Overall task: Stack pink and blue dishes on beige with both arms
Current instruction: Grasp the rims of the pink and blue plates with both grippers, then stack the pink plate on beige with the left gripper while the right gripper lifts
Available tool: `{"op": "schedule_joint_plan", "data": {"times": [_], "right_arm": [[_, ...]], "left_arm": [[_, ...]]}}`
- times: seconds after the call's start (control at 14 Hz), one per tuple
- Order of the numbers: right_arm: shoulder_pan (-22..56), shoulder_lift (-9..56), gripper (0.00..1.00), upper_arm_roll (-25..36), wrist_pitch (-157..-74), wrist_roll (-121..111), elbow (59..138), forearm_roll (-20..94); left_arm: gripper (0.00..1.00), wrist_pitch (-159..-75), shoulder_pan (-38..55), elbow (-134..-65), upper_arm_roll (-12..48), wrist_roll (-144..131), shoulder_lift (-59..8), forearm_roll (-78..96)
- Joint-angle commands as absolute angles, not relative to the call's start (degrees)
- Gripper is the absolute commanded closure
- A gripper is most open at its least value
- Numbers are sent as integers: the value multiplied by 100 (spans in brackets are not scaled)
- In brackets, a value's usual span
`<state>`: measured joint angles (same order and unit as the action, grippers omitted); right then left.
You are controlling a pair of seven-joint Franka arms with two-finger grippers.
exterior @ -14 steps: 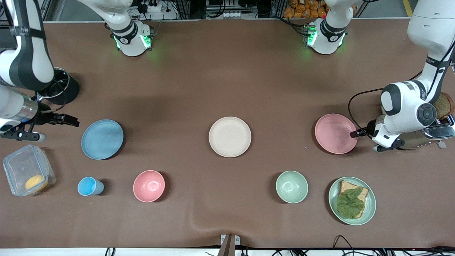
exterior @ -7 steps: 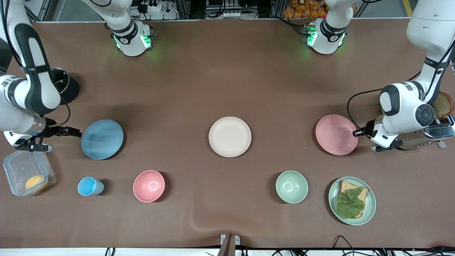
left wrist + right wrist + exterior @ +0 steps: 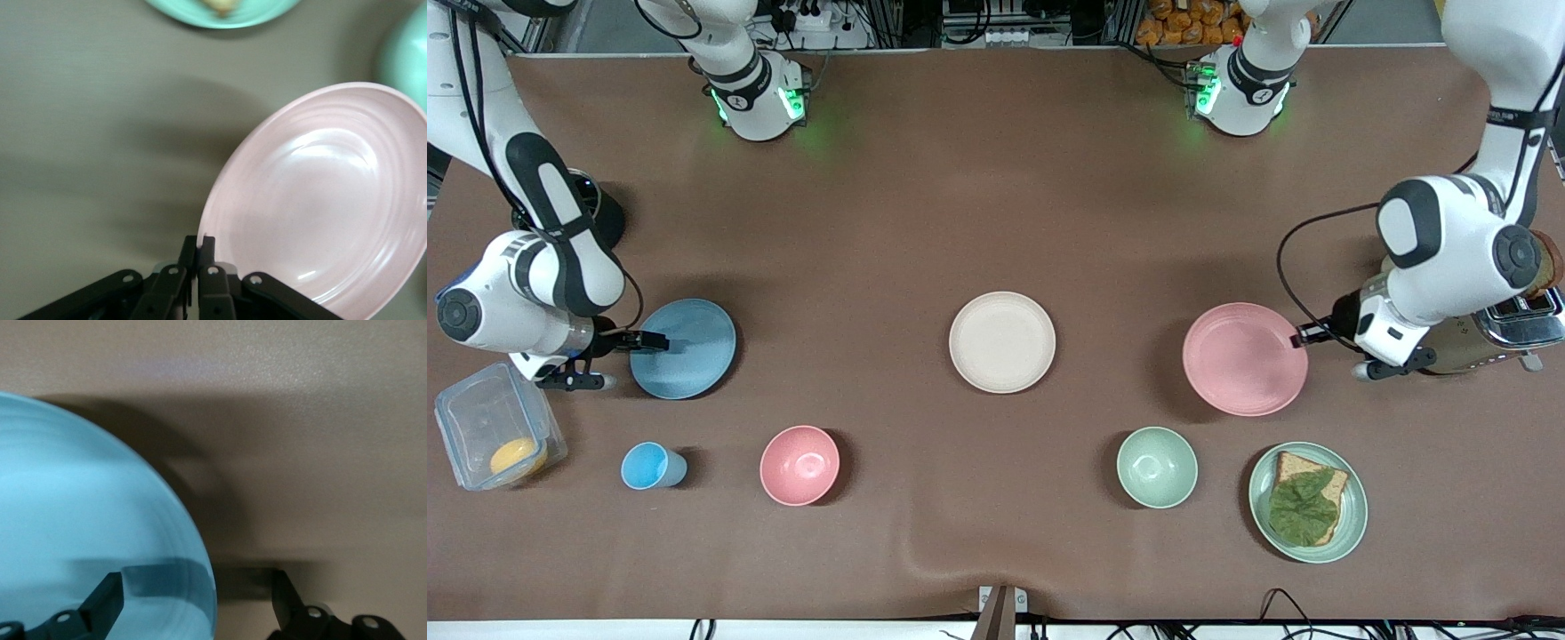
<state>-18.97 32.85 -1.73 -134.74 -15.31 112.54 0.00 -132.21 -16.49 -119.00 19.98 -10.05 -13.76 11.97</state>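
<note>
The light blue plate has to go on the beige one, so my right gripper will grab it by its rim next.
The cream-beige plate [image 3: 1002, 342] lies flat at the table's middle. The pale pink plate [image 3: 1245, 358] hangs tilted a little above the table toward the left arm's end. My left gripper [image 3: 1303, 336] is shut on its rim. In the left wrist view the pink plate [image 3: 320, 193] fills much of the picture, with the left gripper [image 3: 200, 243] pinching its edge. The light blue plate [image 3: 685, 348] rests on the table toward the right arm's end. My right gripper [image 3: 651, 340] is open, and the blue plate's [image 3: 80, 507] rim sits between the right gripper's [image 3: 197, 597] fingers.
Nearer the front camera stand a small blue cup [image 3: 649, 466], a deep pink bowl [image 3: 799, 465], a green bowl [image 3: 1157, 467] and a green plate [image 3: 1352, 520] with bread and lettuce. A clear container [image 3: 480, 418] sits beside the right arm. A toaster [image 3: 1520, 333] sits by the left arm.
The left gripper has raised the pink plate and carried it toward the beige plate. The right gripper has moved in from the table's end until it straddles the blue plate's rim.
</note>
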Motion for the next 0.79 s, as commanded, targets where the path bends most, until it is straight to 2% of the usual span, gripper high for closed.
{"op": "schedule_joint_plan", "data": {"times": [0.0,0.14,0.29,0.5,0.71], "right_arm": [[-1943,3401,99,-246,-13535,-1521,11145,9],[-1907,3393,100,-246,-13518,-1521,11145,9],[-1872,3305,100,-255,-13439,-1529,11145,9],[-1837,3130,100,-272,-13219,-1529,11136,9],[-1732,2936,100,-272,-13053,-1538,11127,9]], "left_arm": [[100,-13139,-1626,-11892,2888,-1974,-1230,1275],[100,-13489,-1417,-11865,3365,-2554,-1370,1257],[100,-13920,-742,-11865,3358,-3169,-1607,1152],[100,-14553,-203,-11839,3349,-4390,-2169,320],[100,-14590,174,-11401,3349,-5481,-2706,-394]]}}
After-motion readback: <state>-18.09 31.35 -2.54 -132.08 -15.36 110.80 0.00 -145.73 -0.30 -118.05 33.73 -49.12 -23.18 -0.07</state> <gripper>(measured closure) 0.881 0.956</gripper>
